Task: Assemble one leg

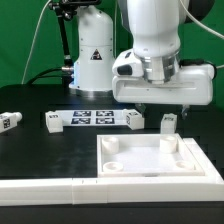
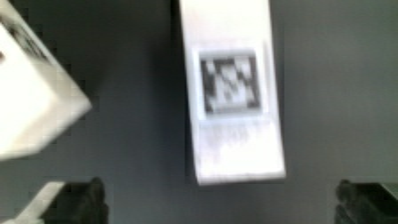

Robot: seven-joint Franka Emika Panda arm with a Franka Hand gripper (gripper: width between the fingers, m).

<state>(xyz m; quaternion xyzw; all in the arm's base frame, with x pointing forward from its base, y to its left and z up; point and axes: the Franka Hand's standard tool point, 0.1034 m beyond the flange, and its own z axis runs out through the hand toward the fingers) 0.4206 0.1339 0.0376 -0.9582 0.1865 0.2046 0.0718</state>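
Note:
The white leg's end (image 1: 168, 123) stops short of the gripper's fingers, so closing now would miss. The gripper should lower about 3 cm and move about 2 cm farther over the leg before it closes on the leg.
The leg (image 1: 168, 122) is a small white post on the black table, just behind the far edge of the big white square tray (image 1: 150, 160). In the wrist view the leg (image 2: 231, 90) is a long white block with its black-and-white tag facing the camera. My gripper (image 1: 165, 104) hangs right above it, apart from it. In the wrist view my gripper (image 2: 222, 200) is open and empty. Its two dark fingertips (image 2: 71, 200) stand wide apart at the frame's corners, and the leg's end lies between and beyond them.
The marker board (image 1: 90, 118) lies on the exterior view's left of the leg. Another small white part (image 1: 10, 120) sits at the far left. A white wall (image 1: 40, 185) runs along the front. A blurred white part (image 2: 36, 90) lies beside the leg.

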